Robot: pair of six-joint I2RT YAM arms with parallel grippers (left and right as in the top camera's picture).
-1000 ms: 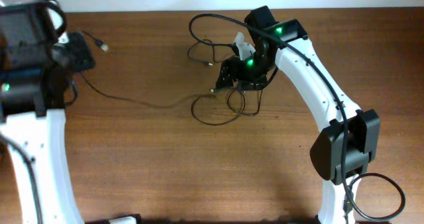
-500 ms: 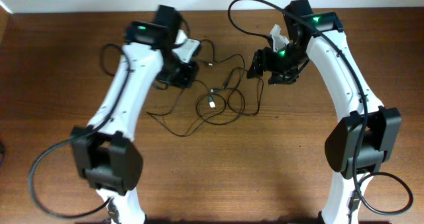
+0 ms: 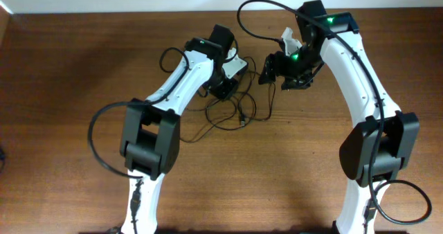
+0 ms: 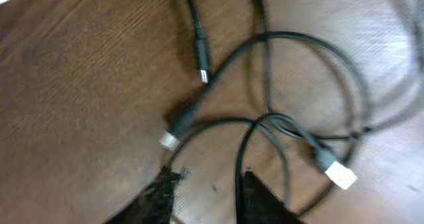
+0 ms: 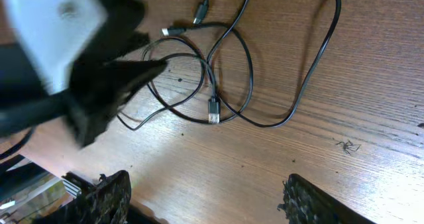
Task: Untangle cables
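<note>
The black cable's wire loops beside its plug end. My left gripper should grip the plug end and that wire together next to untangle the cable.
The cables (image 3: 228,116) are thin black wires in loose overlapping loops at the table's centre, with several small plug ends. My left gripper (image 3: 223,88) hangs over the top edge of the loops. In the left wrist view it (image 4: 209,187) is open, with one wire running along the inside of a fingertip (image 4: 255,187) and plugs (image 4: 180,124) just ahead. My right gripper (image 3: 266,71) is to the right of the loops. In the right wrist view it (image 5: 211,194) is wide open and empty, with the cables (image 5: 213,108) lying ahead of it.
The wooden table (image 3: 69,88) carries only the wires. Thick black robot cables arc above the right arm (image 3: 259,5) and beside the left arm (image 3: 97,130). The left arm's wrist (image 5: 59,25) fills the upper left of the right wrist view.
My left arm has swung right and now hangs over the cable loops. The loops have shifted slightly. My right arm has held still over the last half second.
</note>
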